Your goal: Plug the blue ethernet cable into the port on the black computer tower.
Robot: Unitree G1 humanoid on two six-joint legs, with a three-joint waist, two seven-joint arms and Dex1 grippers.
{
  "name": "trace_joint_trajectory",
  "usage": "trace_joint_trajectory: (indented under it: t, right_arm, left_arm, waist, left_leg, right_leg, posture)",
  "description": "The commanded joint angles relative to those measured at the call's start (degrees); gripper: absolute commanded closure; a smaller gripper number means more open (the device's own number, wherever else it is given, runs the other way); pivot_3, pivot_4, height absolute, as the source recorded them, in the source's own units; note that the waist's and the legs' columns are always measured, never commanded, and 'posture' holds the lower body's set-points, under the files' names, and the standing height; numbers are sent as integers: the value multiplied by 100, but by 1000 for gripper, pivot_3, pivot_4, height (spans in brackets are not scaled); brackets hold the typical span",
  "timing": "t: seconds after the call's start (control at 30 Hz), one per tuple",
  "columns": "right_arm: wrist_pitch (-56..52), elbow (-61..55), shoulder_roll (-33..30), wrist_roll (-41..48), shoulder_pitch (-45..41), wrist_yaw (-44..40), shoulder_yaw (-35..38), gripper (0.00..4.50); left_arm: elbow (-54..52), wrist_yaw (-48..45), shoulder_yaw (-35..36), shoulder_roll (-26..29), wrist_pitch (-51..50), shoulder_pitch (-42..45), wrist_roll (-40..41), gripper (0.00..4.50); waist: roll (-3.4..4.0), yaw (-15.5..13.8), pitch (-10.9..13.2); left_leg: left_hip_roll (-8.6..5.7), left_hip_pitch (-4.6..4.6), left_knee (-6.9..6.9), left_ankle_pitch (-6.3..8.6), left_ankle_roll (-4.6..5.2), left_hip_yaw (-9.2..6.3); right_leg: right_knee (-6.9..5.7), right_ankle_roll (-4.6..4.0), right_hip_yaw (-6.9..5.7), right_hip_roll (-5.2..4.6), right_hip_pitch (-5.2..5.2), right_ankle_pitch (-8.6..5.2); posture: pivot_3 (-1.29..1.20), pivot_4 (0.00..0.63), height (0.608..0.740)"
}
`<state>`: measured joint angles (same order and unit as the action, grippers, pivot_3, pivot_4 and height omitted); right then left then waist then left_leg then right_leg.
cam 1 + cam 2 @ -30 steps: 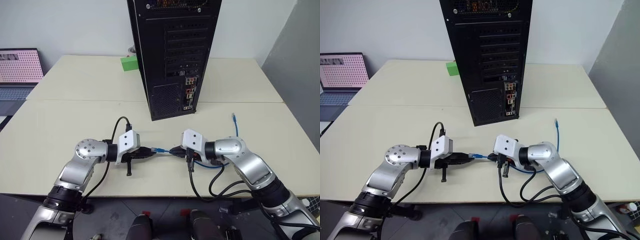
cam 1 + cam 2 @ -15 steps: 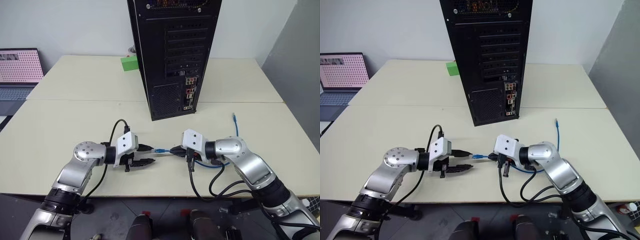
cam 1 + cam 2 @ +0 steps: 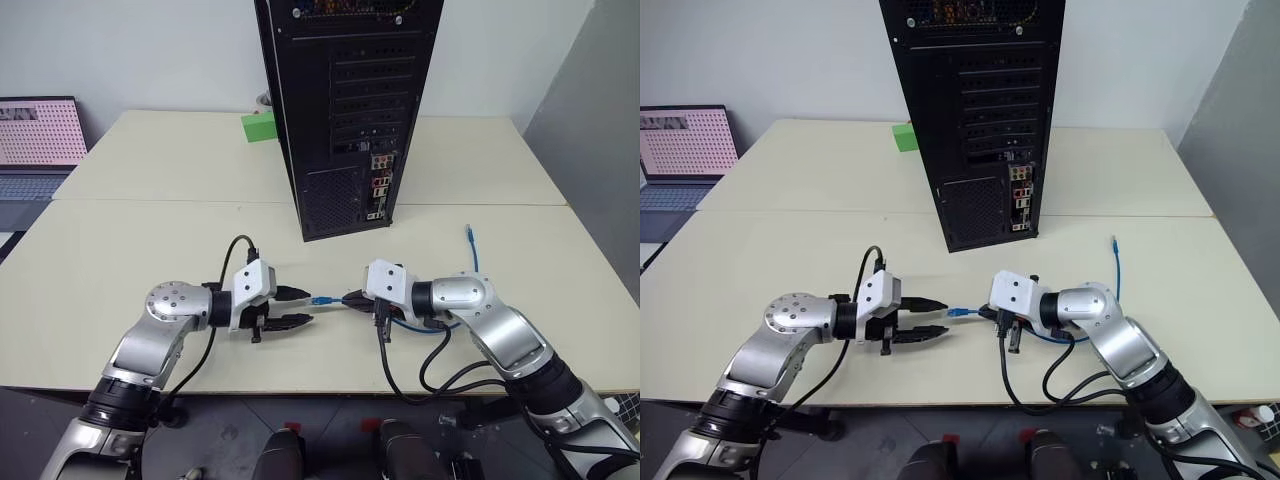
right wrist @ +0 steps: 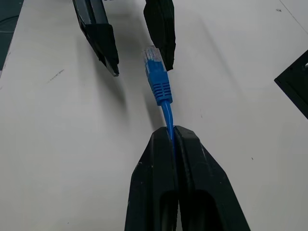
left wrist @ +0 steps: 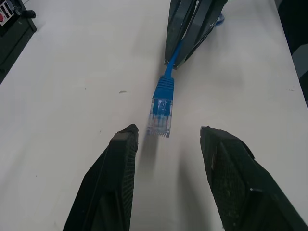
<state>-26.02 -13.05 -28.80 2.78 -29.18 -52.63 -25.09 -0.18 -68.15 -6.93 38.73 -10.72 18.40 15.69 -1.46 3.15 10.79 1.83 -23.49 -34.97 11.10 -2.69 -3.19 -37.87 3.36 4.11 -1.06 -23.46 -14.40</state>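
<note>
The right gripper's fingers already cover the cable's cord, so the left gripper needs to grip the ethernet cable by its clear plug [image 3: 320,300] next.
The blue ethernet cable's clear plug [image 5: 161,113] sticks out level just above the table, near its front edge. My right gripper [image 4: 172,130] is shut on the cord a short way behind the plug. My left gripper [image 3: 307,307] faces it, open, one finger on each side of the plug tip and not touching it. The rest of the cable loops behind my right wrist to its far end [image 3: 468,232] on the table. The black computer tower [image 3: 345,110] stands upright at the table's middle, rear panel toward me. The port is somewhere in its cluster of small colourful connectors [image 3: 378,185], too small to single out.
A green block [image 3: 258,127] sits behind the tower on its left. A laptop [image 3: 40,135] stands off the table's far left corner. A grey wall [image 3: 600,150] runs along the right side. Black robot wires hang over the front table edge [image 3: 330,390].
My left gripper, shut on the plug a second ago, has opened and let go. The right gripper still holds the cable, and the left arm has drawn back slightly to the left.
</note>
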Motion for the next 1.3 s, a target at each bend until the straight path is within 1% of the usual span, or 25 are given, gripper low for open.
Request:
trace_joint_trajectory:
  t: [0.03, 0.1, 0.13, 0.2, 0.33, 0.4, 0.63, 0.7, 0.73, 0.83, 0.87, 0.9, 0.93, 1.0, 1.07, 1.13, 1.2, 1.23, 1.3]
  right_arm:
    - [142, -88, -29, -44, -60, -63, 24, 4500]
    - [147, -95, -26, -49, -61, -69, 22, 4500]
    - [147, -99, -23, -50, -61, -72, 21, 4500]
    - [148, -107, -20, -55, -62, -77, 15, 4500]
    - [166, -82, -3, -80, -77, -91, 1, 4500]
    - [176, -83, -5, -102, -80, -104, -8, 4500]
    - [143, -91, -10, -122, -77, -182, 3, 4500]
    - [182, -86, -92, -104, -83, -315, -10, 3996]
    - [218, -85, -160, -101, -77, -399, -12, 3892]
    - [211, -167, -399, 31, -64, -680, 116, 3057]
    - [171, -215, -488, 117, -59, -773, 194, 2853]
    - [126, -270, -581, 209, -35, -847, 290, 2535]
    - [81, -318, -672, 306, 0, -908, 402, 2457]
    - [-127, -459, -878, 619, 167, -1034, 705, 2080]
    - [-495, -654, -1028, 1056, 399, -1115, 1072, 1593]
    - [-963, -882, -1012, 1544, 602, -1034, 1436, 1145]
    - [-1462, -1071, -878, 2022, 766, -844, 1771, 729]
    - [-1681, -1147, -805, 2216, 830, -735, 1897, 676]
    - [-2014, -1253, -691, 2495, 905, -555, 2060, 676]
  left_arm:
    - [-127, 9, 14, -45, 88, 72, 35, 2298]
    - [-115, 3, 9, -56, 116, 84, 18, 2298]
    - [-107, 14, 13, -68, 135, 92, 11, 2660]
    - [-94, 25, 15, -85, 144, 108, 5, 2989]
    - [-47, 32, 19, -113, 165, 147, -14, 3982]
    - [-38, 41, 19, -121, 193, 155, -23, 4220]
    - [-69, 26, -24, -118, 315, 109, -96, 4228]
    - [-81, 9, -33, -118, 368, 88, -108, 4228]
    - [-90, 5, -44, -124, 398, 84, -116, 4228]
    - [-109, 18, -84, -173, 664, 77, -174, 4228]
    - [-100, 49, -89, -206, 820, 81, -222, 4228]
    - [-111, 87, -94, -248, 923, 83, -250, 4228]
    - [-122, 132, -99, -293, 1019, 88, -276, 4228]
    - [-146, 225, -148, -367, 1306, 73, -418, 4228]
    - [-98, 360, -228, -423, 1843, 41, -705, 4228]
    - [25, 593, -264, -542, 2558, 15, -993, 4228]
    - [266, 828, -339, -623, 3574, -1, -1370, 4228]
    - [459, 1016, -364, -643, 4350, 15, -1655, 4228]
    - [791, 1313, -371, -705, 5376, 30, -1965, 4228]
  waist:
    - [0, 0, 0]
    - [0, 0, 0]
    - [0, 0, 0]
    - [0, -1, 0]
    - [0, -1, 0]
    - [0, -1, 0]
    - [0, -1, 0]
    - [0, -2, 0]
    - [0, -2, 0]
    - [0, -3, 0]
    - [0, -5, 0]
    - [0, -5, 0]
    - [0, -7, 0]
    - [0, -14, 0]
    - [0, -45, 0]
    - [0, -72, 0]
    - [0, -90, 0]
    - [0, -83, 0]
    - [1, -90, 0]
  left_leg:
    - [0, 0, 0, 0, 0, 0]
    - [0, 0, 0, 0, 0, 0]
    - [0, 0, 0, 0, 0, 0]
    - [0, 0, 0, 0, 0, 0]
    - [0, 0, 0, 0, 0, 0]
    - [0, 0, 0, 0, 0, 0]
    - [0, 0, 0, 0, 0, 0]
    - [0, 0, 0, 0, 0, 0]
    - [0, 0, 0, 0, 0, 0]
    - [0, 0, 0, 0, 0, 0]
    - [0, 0, 0, 0, 0, 0]
    - [0, 0, 0, 0, 0, 0]
    - [0, 0, 0, 0, 0, 0]
    - [0, -1, 0, 0, 0, 0]
    - [-1, -2, -1, 0, 0, 0]
    - [-1, -5, -1, 0, 0, -1]
    - [-1, -5, -1, 0, 0, -1]
    - [0, -4, -1, 0, 0, -1]
    - [0, 3, -2, 0, 0, -1]
  right_leg:
    - [0, 0, 0, 0, 0, 0]
    - [0, 0, 0, 0, 0, 0]
    - [0, 0, 0, 0, 0, 0]
    - [0, 0, 0, 0, 0, 0]
    - [0, 0, 0, 0, 0, 0]
    - [0, 0, 0, 0, 0, 0]
    - [0, 0, 0, 0, 0, 0]
    - [0, 0, 0, 0, 0, 0]
    - [0, 0, 0, 0, 0, 0]
    - [1, 0, 0, 0, 0, 0]
    - [1, 0, 0, 0, 0, 0]
    - [2, 0, 0, 0, 1, 0]
    - [2, 0, 0, 0, 1, 0]
    - [2, 0, 0, 0, 1, 0]
    - [4, 0, 1, -1, 2, 0]
    - [7, 1, 0, -1, 3, 1]
    - [7, 1, 1, -1, 3, 2]
    - [7, 2, 2, -1, 3, 2]
    - [3, 2, 2, -1, 5, 2]
  posture:
    - [0, 150, 740]
    - [0, 150, 740]
    - [0, 150, 740]
    - [0, 150, 740]
    - [0, 150, 740]
    - [0, 150, 740]
    - [0, 150, 740]
    - [0, 150, 740]
    - [0, 150, 740]
    - [0, 150, 740]
    - [0, 150, 740]
    - [0, 150, 740]
    - [0, 150, 740]
    - [0, 150, 740]
    - [0, 150, 740]
    - [0, 150, 740]
    - [0, 150, 740]
    - [0, 150, 740]
    - [0, 150, 740]
